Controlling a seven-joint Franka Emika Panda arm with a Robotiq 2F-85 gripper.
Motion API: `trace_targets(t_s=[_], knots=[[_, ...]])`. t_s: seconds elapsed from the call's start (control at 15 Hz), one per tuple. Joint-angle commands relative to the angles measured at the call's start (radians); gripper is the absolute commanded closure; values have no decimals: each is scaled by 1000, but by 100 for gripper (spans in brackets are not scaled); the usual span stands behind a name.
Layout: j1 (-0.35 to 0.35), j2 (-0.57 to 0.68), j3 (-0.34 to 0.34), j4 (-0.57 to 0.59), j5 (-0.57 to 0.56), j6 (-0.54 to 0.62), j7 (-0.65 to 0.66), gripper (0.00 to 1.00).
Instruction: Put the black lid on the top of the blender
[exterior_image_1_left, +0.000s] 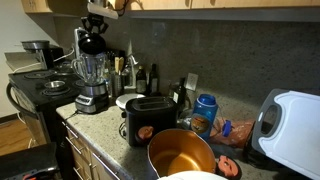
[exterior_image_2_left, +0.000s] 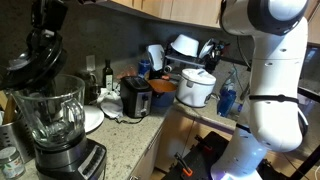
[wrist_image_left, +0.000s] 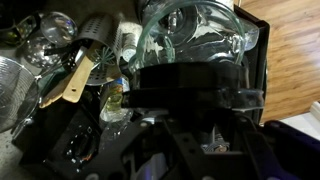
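The black lid (exterior_image_1_left: 92, 46) hangs tilted and would fall crooked on the jar's rim if I opened my gripper now, so my gripper should keep holding the lid and first move about 7 cm down and about 6 cm to the right, then let go.
The blender (exterior_image_1_left: 92, 82) has a clear glass jar on a silver-and-black base and stands at the counter's end next to the stove. It also shows in an exterior view (exterior_image_2_left: 50, 125). My gripper (exterior_image_1_left: 93, 38) hangs right over the jar's mouth and is shut on the black lid (exterior_image_1_left: 92, 46), which sits just above the rim. In the wrist view the black lid (wrist_image_left: 185, 82) lies between my fingers (wrist_image_left: 190, 100), with the open jar (wrist_image_left: 195, 30) below it. Whether the lid touches the rim is unclear.
A black toaster (exterior_image_1_left: 148, 118) stands on the counter, also seen in an exterior view (exterior_image_2_left: 135, 97). A copper pot (exterior_image_1_left: 182, 152) is in front. Bottles (exterior_image_1_left: 130, 70) stand behind the blender. A white rice cooker (exterior_image_2_left: 197, 87) and a stove (exterior_image_1_left: 40, 88) are nearby.
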Motion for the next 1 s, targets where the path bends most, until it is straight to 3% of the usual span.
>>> trace_targets(t_s=[0.0, 0.93], knots=[[-28, -9, -6, -67, 51, 56, -22, 84], [-122, -93, -36, -323, 173, 165, -78, 84]])
